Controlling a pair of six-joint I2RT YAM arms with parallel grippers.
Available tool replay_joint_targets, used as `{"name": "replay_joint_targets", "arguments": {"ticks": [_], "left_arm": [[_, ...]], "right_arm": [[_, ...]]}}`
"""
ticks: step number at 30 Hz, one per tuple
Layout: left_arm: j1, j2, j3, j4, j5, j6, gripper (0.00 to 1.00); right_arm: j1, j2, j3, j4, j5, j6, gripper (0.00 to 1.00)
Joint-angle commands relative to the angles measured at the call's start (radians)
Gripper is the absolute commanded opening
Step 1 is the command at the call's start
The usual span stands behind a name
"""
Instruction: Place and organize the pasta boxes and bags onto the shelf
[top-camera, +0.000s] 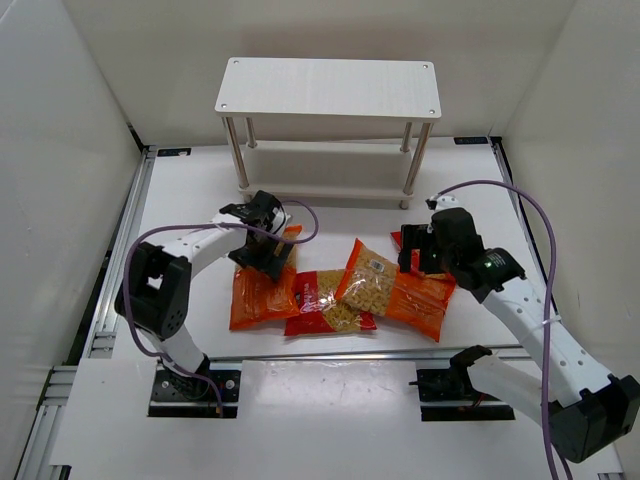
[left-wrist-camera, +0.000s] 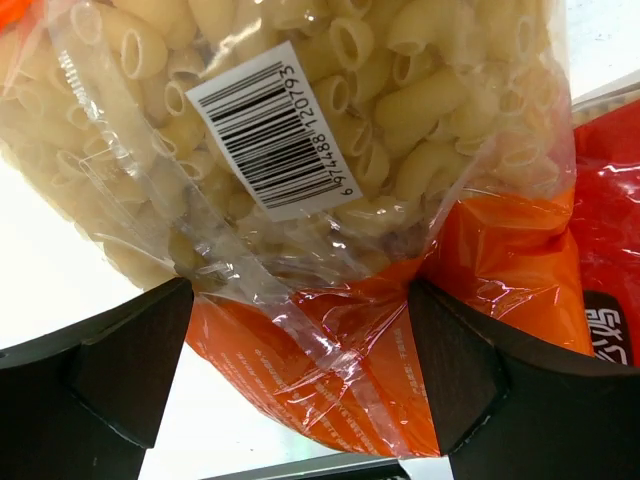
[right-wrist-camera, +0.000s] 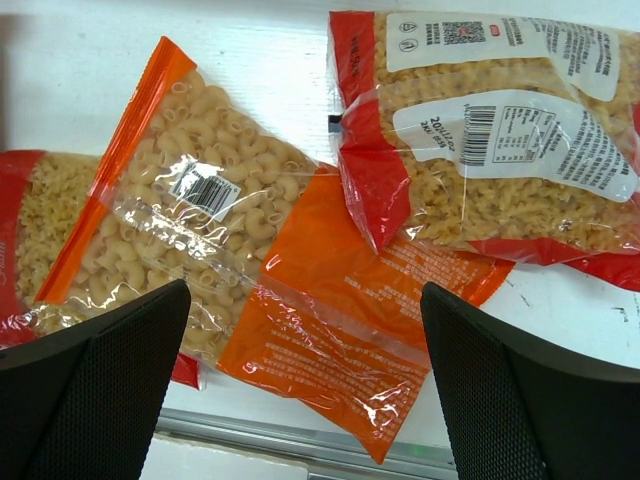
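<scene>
My left gripper grips the orange bag by its middle (top-camera: 284, 275) beside the barcode next, leaving the pasta-filled end free to enter the shelf (top-camera: 328, 88).
Four flat pasta bags lie in a row on the white table in front of the shelf (top-camera: 328, 88). My left gripper (top-camera: 264, 250) is low over the middle of the left orange bag (top-camera: 258, 298). In the left wrist view its open fingers (left-wrist-camera: 125, 370) stand on either side of that bag's middle (left-wrist-camera: 380, 350). A red bag (top-camera: 325, 308) lies in the middle. My right gripper (top-camera: 418, 255) hangs open above the right orange bag (top-camera: 400, 288), which also shows in the right wrist view (right-wrist-camera: 330, 280). Another red bag (right-wrist-camera: 500, 150) overlaps that bag's end.
The shelf's lower board (top-camera: 325, 190) sits close to the table, behind the bags. White walls close in the left, right and back. A metal rail (top-camera: 120, 250) runs along the table's left edge. A white board (top-camera: 330, 400) covers the near edge.
</scene>
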Motion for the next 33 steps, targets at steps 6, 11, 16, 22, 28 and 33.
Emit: {"name": "replay_joint_targets", "arguments": {"ticks": [6, 11, 16, 22, 28, 33], "left_arm": [[-0.028, 0.067, -0.071, 0.033, 0.032, -0.002, 0.57], [-0.037, 0.003, -0.089, 0.022, 0.122, -0.002, 0.1], [-0.037, -0.16, -0.066, -0.016, 0.101, -0.002, 0.1], [-0.046, -0.254, 0.084, -0.09, 0.061, -0.002, 0.1], [-0.066, -0.229, 0.167, -0.108, 0.004, -0.002, 0.1], [-0.066, -0.195, 0.259, -0.062, -0.052, -0.002, 0.1]], "right_arm": [[0.004, 0.0, 0.031, 0.029, -0.012, -0.003, 1.0], [0.004, 0.0, 0.031, 0.038, -0.003, 0.006, 1.0], [0.004, 0.0, 0.04, 0.038, 0.008, 0.006, 1.0], [0.014, -0.009, 0.049, 0.047, 0.028, 0.016, 1.0], [0.014, -0.028, 0.049, 0.047, 0.048, 0.025, 1.0], [0.014, -0.037, 0.031, 0.047, 0.057, 0.025, 1.0]]}}
